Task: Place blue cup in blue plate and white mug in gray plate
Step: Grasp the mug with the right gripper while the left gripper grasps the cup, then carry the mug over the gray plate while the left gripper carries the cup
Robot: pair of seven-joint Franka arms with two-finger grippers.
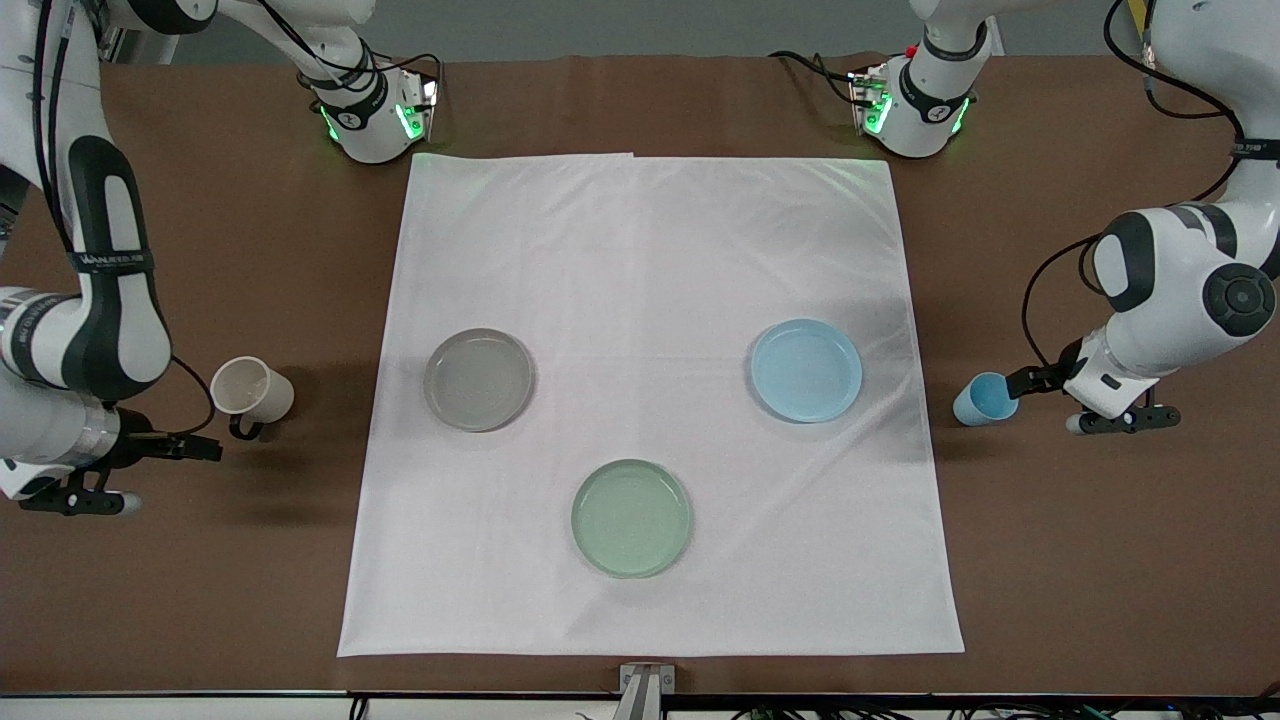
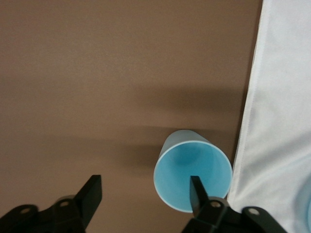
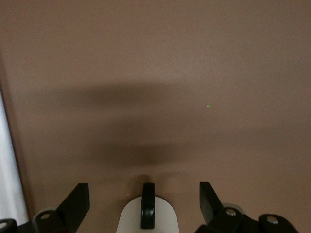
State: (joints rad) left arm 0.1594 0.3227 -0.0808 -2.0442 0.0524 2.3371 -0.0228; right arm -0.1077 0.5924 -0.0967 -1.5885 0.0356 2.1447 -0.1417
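Next, my right gripper takes hold of the white mug by its black handle (image 1: 246,428) to set the mug in the gray plate (image 1: 478,379).
The blue cup (image 1: 985,398) stands on the bare brown table at the left arm's end, beside the cloth. My left gripper (image 1: 1022,381) is open at it. In the left wrist view the left gripper (image 2: 145,182) has one finger over the mouth of the cup (image 2: 180,170) and the other outside it. The white mug (image 1: 252,389) sits on the bare table at the right arm's end. My right gripper (image 1: 198,447) is open beside it. In the right wrist view the right gripper (image 3: 144,187) straddles the mug (image 3: 129,221) without touching it. The blue plate (image 1: 806,369) and gray plate (image 1: 478,379) lie empty on the cloth.
A white cloth (image 1: 650,250) covers the middle of the table. A pale green plate (image 1: 631,517) lies on it, nearer the front camera than the other two plates. The cloth's edge shows in the left wrist view (image 2: 282,121) and the right wrist view (image 3: 7,170).
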